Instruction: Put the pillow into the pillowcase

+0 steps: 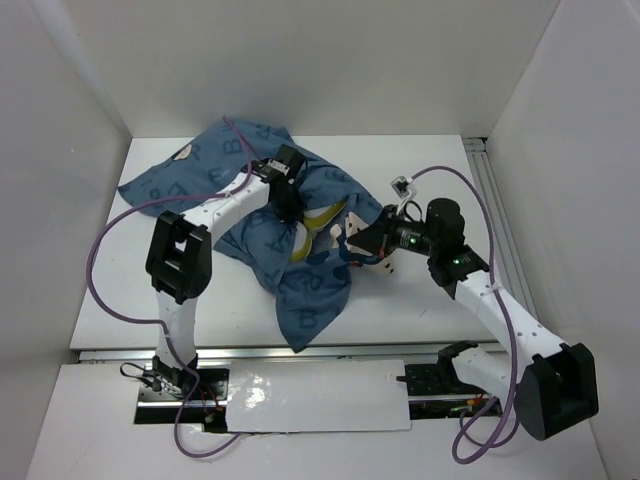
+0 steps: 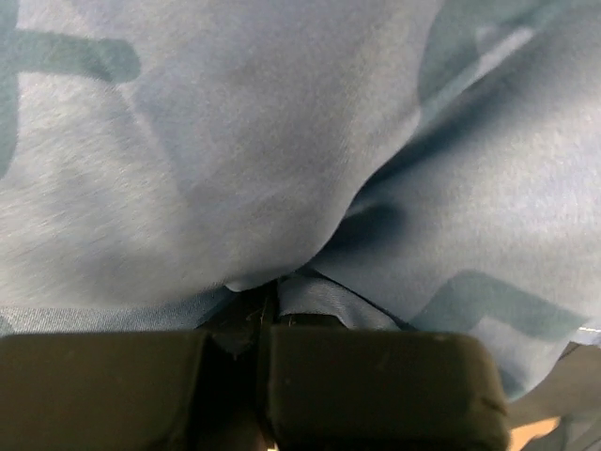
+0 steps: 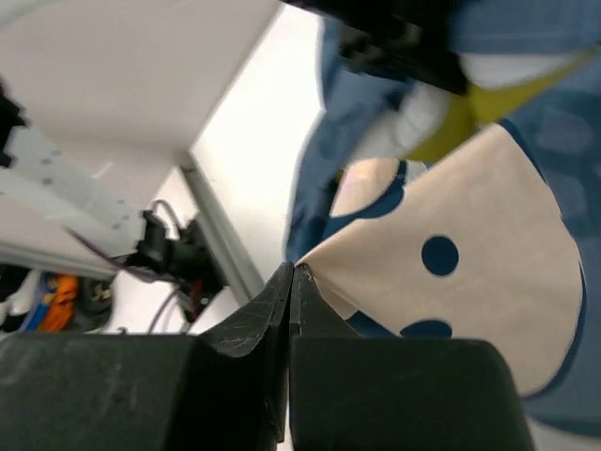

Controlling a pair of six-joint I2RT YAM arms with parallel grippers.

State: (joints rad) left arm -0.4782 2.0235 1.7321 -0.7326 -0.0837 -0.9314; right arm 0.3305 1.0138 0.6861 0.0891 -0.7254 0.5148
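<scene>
The cloth is still bunched, with its yellow and white print showing between the folds. My left gripper should carry its fold a little to the right next, then let go of it while my right gripper keeps holding the cloth.
The dusty-blue pillowcase lies bunched across the middle of the table, its far part spread flat at the back left. Part of its print shows as white and yellow shapes between the folds. My left gripper reaches down beside that white and yellow print. In the left wrist view the pillowcase fills the frame and the left gripper is shut on a fold of it. My right gripper is shut on a cream, blue-dotted corner of the pillowcase; its tips pinch that corner. The print's yellow band lies beyond.
The white table sits inside white walls. A metal rail runs along its right edge. A white sheet covers the near ledge between the arm bases. Purple cables loop from both arms.
</scene>
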